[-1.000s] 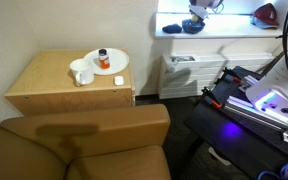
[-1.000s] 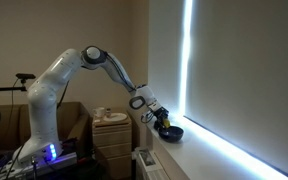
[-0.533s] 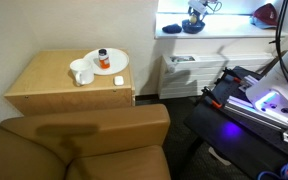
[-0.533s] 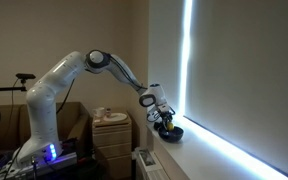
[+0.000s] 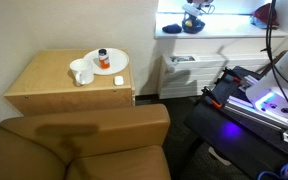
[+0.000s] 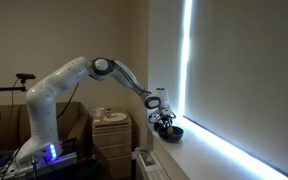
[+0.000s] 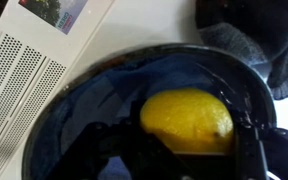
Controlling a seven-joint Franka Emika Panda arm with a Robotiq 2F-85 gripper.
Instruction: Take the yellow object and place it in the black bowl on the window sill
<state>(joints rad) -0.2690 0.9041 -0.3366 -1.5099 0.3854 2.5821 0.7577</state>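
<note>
The yellow object hangs between my fingers inside the black bowl's rim and would land in the bowl, so it is time to open my gripper now.
The yellow object [image 7: 187, 120], lemon-like, sits low inside the black bowl [image 7: 89, 100] in the wrist view. My gripper [image 7: 182, 150] has one dark finger on each side of it and appears shut on it. In both exterior views the gripper [image 5: 194, 10] [image 6: 162, 116] hangs right over the black bowl [image 5: 191, 28] [image 6: 171, 132], which stands on the white window sill [image 5: 229, 27] [image 6: 189, 152]. The yellow object can be made out in those views.
A dark cloth [image 7: 254, 40] lies beside the bowl. A red cap [image 5: 266, 14] also sits on the sill. A white ribbed radiator [image 5: 189, 75] is below. A wooden cabinet [image 5: 64, 85] carries a plate, a mug and an orange jar [image 5: 103, 58] with a dark cap.
The arm has stretched further along the sill, and the gripper has come over and down into the black bowl with the yellow object.
</note>
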